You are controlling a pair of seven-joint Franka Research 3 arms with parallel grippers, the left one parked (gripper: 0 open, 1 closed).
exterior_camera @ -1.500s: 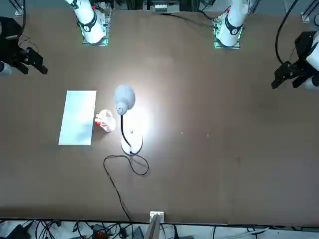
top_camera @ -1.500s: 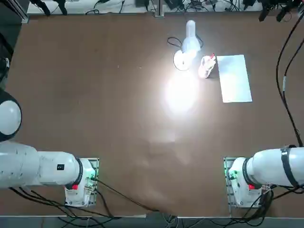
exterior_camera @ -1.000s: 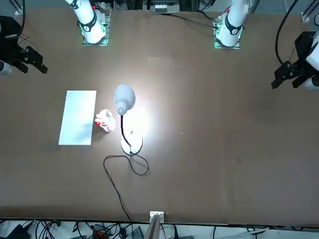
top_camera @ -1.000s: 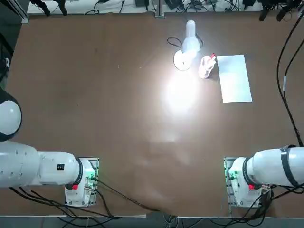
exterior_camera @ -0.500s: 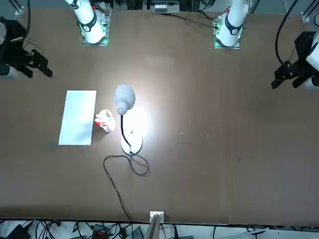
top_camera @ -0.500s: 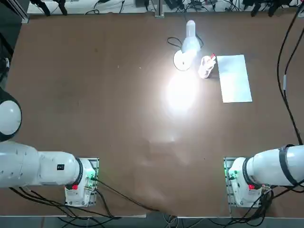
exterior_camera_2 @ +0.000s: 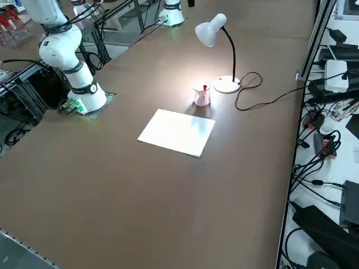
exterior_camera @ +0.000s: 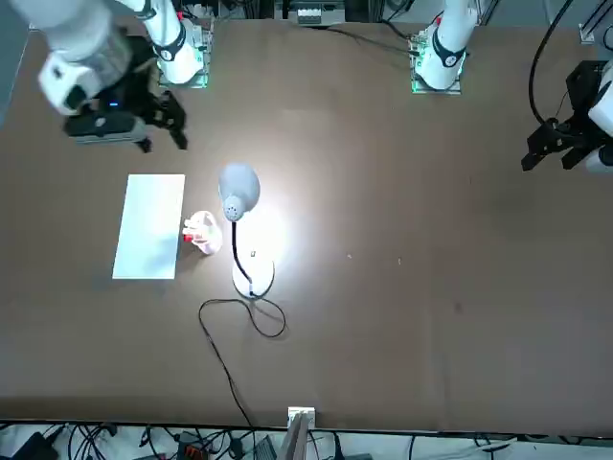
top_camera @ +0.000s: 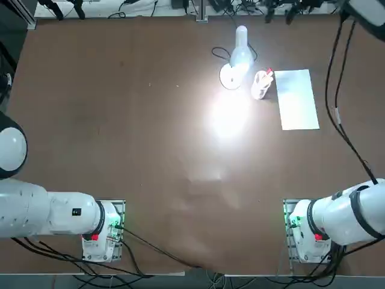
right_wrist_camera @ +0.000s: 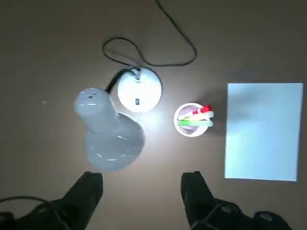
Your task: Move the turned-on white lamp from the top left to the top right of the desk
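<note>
The lit white lamp has to move across the desk, so my right gripper should next grab the lamp by its rounded head (right_wrist_camera: 100, 111).
The white lamp is lit and stands near the far edge of the brown desk (top_camera: 120, 120), a little right of centre. Its disc base (top_camera: 230, 76) is flat on the desk and its glowing head (top_camera: 240, 54) throws a bright patch on the surface. The front view shows the lamp head (exterior_camera: 238, 187), the base (exterior_camera: 253, 276) and the thin black cord (exterior_camera: 239, 326) looping toward the near edge. My right gripper (exterior_camera: 163, 142) hovers high over the desk near the lamp, open and holding nothing. In the wrist view the gripper (right_wrist_camera: 141, 191) looks down on the lamp head (right_wrist_camera: 108, 132).
A clear pen cup (top_camera: 261, 84) with coloured pens stands just right of the lamp base. A white paper sheet (top_camera: 296, 99) lies beyond it toward the right. The cord (right_wrist_camera: 148, 52) trails off the far edge, where cables and equipment lie.
My right arm has swung in from the desk's right side to above the lamp and paper. Its gripper stays open. The lamp, cup and paper have not moved.
</note>
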